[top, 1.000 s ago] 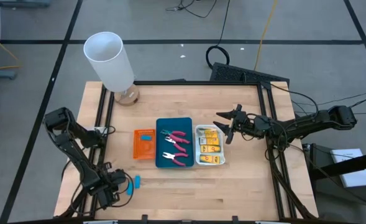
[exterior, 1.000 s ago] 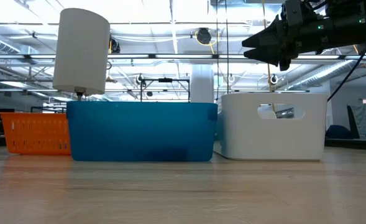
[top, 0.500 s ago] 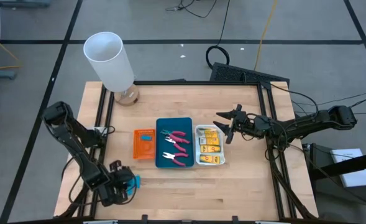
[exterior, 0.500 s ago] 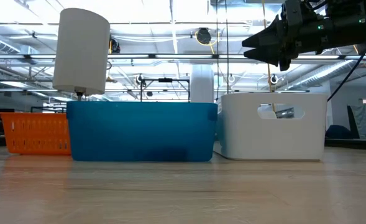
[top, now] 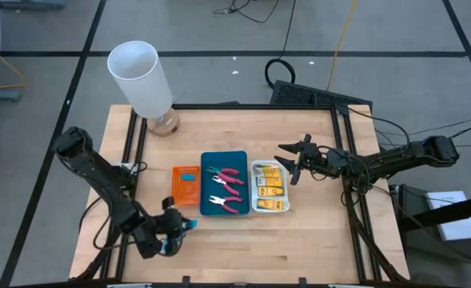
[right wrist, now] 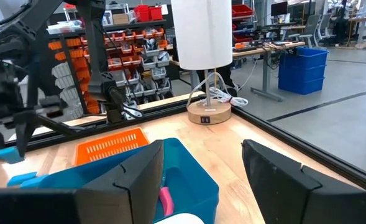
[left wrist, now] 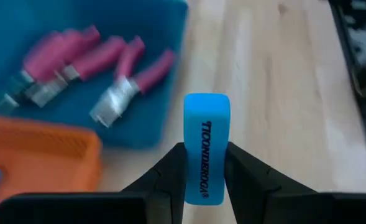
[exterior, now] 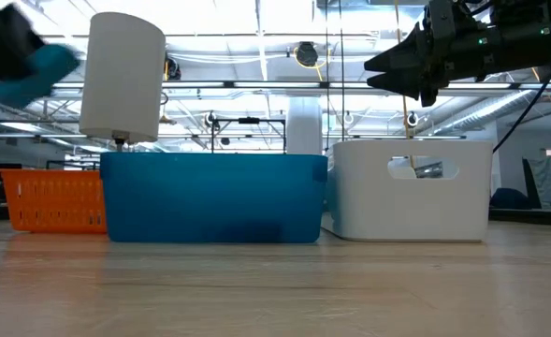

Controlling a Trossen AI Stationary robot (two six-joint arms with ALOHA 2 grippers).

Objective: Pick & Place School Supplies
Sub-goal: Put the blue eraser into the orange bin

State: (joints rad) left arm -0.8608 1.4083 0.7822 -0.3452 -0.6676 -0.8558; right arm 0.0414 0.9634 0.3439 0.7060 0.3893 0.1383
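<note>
My left gripper should move the light-blue eraser about 14 cm across, over the orange tray, and lower it about 6 cm before letting it go, because the eraser hangs over wood beside the orange tray.
A light-blue eraser with black lettering sits in my shut left gripper, above the table near its front edge, a little in front of the orange tray. One blue piece lies in that tray. Pink-handled pliers lie in the blue tray. Yellow packets fill the white tray. My right gripper hangs open above the white tray's far end, holding nothing. My left gripper pinches the eraser between its two fingers, which press on its two narrow long sides at the end nearest the wrist. The other rounded end sticks out past the fingertips. The eraser is clear of the table, slanting forward and down.
A tall white lamp shade on a round wooden base stands at the table's far left corner. Bare wood lies in front of the three trays and to their right. Black frame rails run along both sides.
My left gripper has risen from the table near the front edge and gone right and a little farther in, toward the trays, tipping up from pointing steeply down. It stays shut on the blue eraser, which is now lifted clear. In the low view it has come in at the upper left.
</note>
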